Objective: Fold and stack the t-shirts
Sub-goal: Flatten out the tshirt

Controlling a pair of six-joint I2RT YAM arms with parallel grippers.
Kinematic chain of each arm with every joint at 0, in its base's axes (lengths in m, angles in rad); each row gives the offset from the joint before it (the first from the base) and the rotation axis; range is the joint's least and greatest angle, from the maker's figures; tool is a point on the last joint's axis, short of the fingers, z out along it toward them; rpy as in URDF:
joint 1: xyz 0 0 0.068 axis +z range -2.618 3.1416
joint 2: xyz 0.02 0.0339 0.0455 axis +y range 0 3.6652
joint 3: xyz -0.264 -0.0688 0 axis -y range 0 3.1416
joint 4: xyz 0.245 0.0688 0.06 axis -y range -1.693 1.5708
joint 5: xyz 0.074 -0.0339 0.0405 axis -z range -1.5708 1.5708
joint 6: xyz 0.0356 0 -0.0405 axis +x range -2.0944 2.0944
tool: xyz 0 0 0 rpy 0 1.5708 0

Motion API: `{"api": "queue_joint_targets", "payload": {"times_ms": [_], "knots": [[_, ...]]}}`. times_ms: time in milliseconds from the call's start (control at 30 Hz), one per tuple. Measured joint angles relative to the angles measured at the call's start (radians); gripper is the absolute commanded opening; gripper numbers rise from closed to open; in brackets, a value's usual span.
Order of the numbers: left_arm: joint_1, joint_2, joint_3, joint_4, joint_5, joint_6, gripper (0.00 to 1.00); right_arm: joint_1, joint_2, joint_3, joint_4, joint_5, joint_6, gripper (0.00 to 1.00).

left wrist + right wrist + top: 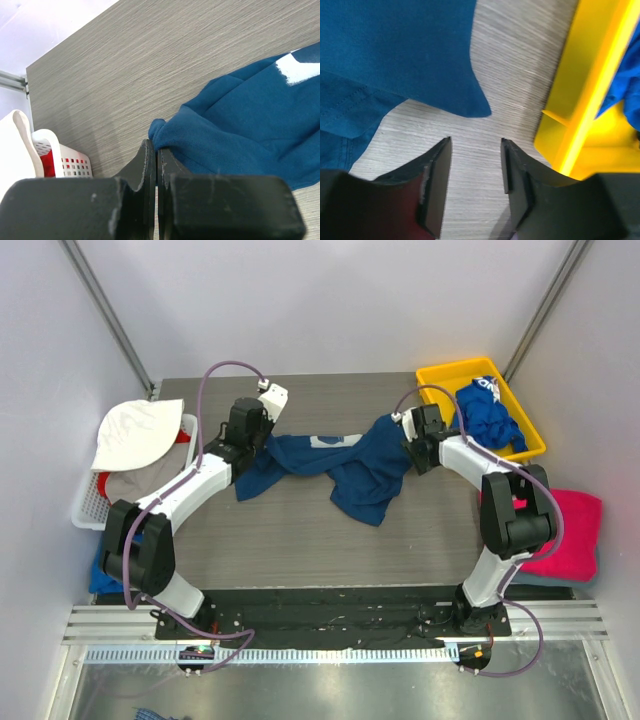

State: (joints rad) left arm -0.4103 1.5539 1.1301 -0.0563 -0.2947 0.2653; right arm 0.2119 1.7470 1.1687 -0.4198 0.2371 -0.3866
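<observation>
My right gripper grabs the navy t-shirt's corner point(407, 451) point(481, 108) nearest the yellow tray next, opposite my left gripper, to stretch and spread the t-shirt for folding.
The navy t-shirt point(345, 468) lies crumpled across the middle of the table, a bit of its white print point(325, 441) showing. My left gripper point(264, 443) is at its left end. In the left wrist view its jaws point(156, 145) are shut, pinching the shirt's bunched edge point(165, 132) at the tips. My right gripper point(402, 443) is at the shirt's right end. In the right wrist view it is open and empty point(476, 142) over bare table, just short of a shirt corner point(470, 102). The royal-blue t-shirt point(488, 415) lies in the yellow tray point(440, 375). The magenta-pink t-shirt point(572, 530) lies at the right.
The yellow tray's wall point(590, 85) stands close to the right of my right fingers. A white basket point(88, 502) with a folded white cloth point(135, 430) and other clothes stands at the table's left edge; it also shows in the left wrist view point(65, 157).
</observation>
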Motion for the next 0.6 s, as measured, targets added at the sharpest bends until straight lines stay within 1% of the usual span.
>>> {"api": "queue_joint_targets", "payload": {"times_ms": [200, 600], "knots": [[0.000, 0.004, 0.000, 0.000, 0.000, 0.000, 0.00, 0.000, 0.068, 0.000, 0.006, -0.009, -0.016, 0.57], [0.000, 0.011, -0.001, 0.001, -0.001, 0.001, 0.00, 0.000, 0.128, 0.057, 0.033, -0.008, -0.049, 0.59]]}}
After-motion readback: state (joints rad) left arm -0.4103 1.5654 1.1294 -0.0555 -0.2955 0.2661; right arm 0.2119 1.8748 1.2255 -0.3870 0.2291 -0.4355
